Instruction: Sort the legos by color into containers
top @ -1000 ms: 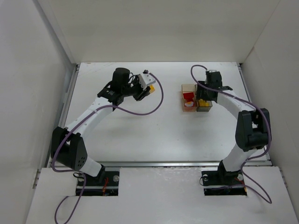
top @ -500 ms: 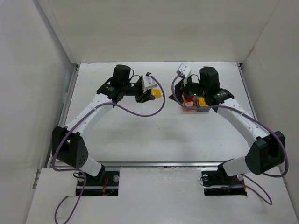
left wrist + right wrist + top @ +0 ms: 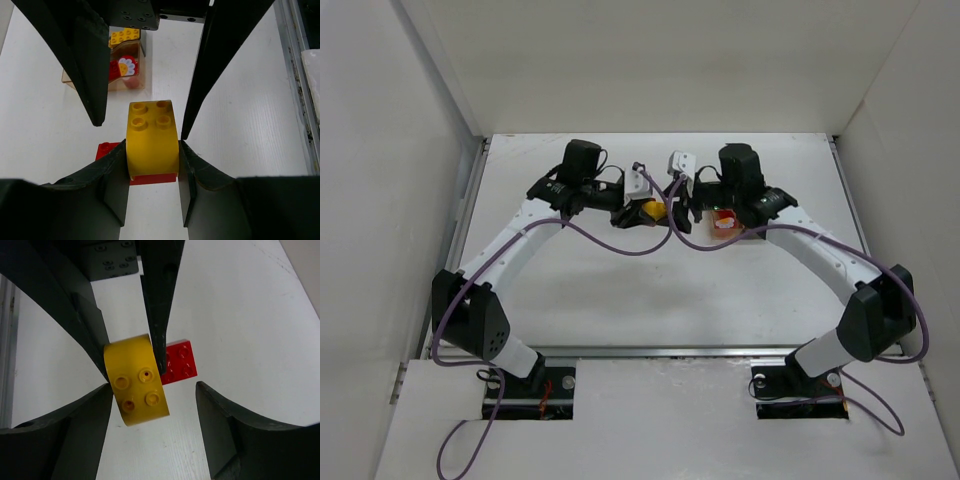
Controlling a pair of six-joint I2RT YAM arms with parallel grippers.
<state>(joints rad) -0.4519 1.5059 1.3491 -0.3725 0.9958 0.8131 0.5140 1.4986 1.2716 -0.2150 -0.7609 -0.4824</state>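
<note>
The yellow lego is ready for my right gripper to close on it: the gripper's fingers reach past the lego's studs on either side.
My left gripper (image 3: 645,213) is shut on a yellow lego (image 3: 654,211) with a rounded side and holds it above the table; it sits between the pads in the left wrist view (image 3: 152,142). My right gripper (image 3: 681,214) faces it, open, one finger on each side of that lego (image 3: 137,382). A red lego (image 3: 179,362) lies flat on the table below, also in the left wrist view (image 3: 106,149). The amber container (image 3: 127,75) holds a red piece. The grey container (image 3: 131,47) to the right of it holds a yellow lego (image 3: 124,35). The right arm partly hides both containers (image 3: 725,224) from above.
White walls close in the table on three sides. A metal rail (image 3: 295,85) runs along the table edge to the right in the left wrist view. The two arms meet over the middle of the far half of the table.
My right arm has swung left from the containers to the left gripper. My left gripper has moved right with the yellow lego. The two grippers now face each other.
</note>
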